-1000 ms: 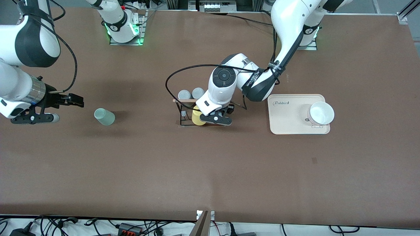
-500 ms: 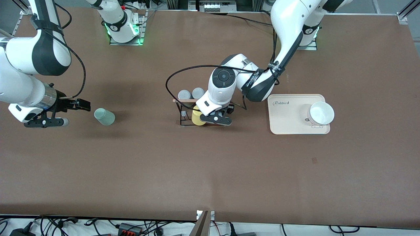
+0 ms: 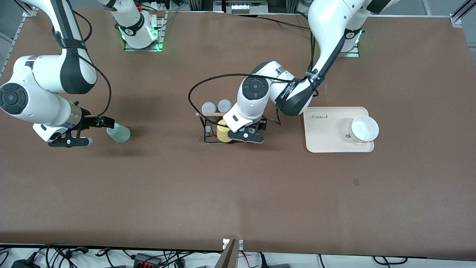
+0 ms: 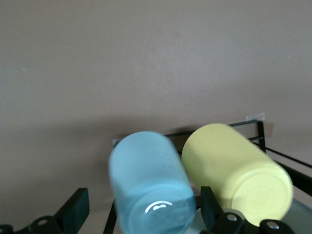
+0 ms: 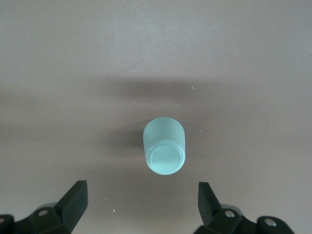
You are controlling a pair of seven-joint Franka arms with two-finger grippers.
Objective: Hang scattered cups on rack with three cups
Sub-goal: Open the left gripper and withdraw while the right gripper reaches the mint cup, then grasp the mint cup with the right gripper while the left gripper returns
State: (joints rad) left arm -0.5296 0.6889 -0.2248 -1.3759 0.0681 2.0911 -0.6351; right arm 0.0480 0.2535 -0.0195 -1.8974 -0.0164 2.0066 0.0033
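Note:
My right gripper reaches the mint cup next and grabs its closed base end [image 5: 165,158], leaving the cup's opening free to hang it on the rack.
The black wire rack [image 3: 205,131] with its wooden rod stands mid-table. On it sit a yellow cup [image 3: 222,131] and two grey cups [image 3: 209,107]. My left gripper [image 3: 247,134] is at the rack and open. In the left wrist view the light blue cup [image 4: 150,181] sits between its spread fingers [image 4: 76,207], untouched by them, on the rack's wire [image 4: 214,130] beside the yellow cup [image 4: 237,166]. My left hand hides the blue cup from the front camera. The mint cup [image 3: 118,133] stands upside down toward the right arm's end. My right gripper [image 3: 96,131] is beside it, open, the cup [image 5: 164,145] just ahead of its fingers [image 5: 77,192].
A beige tray [image 3: 326,138] holding a white bowl [image 3: 364,128] lies toward the left arm's end of the table, beside the rack. Bare brown tabletop spreads around the mint cup and nearer to the front camera.
My left gripper has opened and let go of the blue cup at the rack. My right arm has lowered toward the mint cup, its gripper now right beside it.

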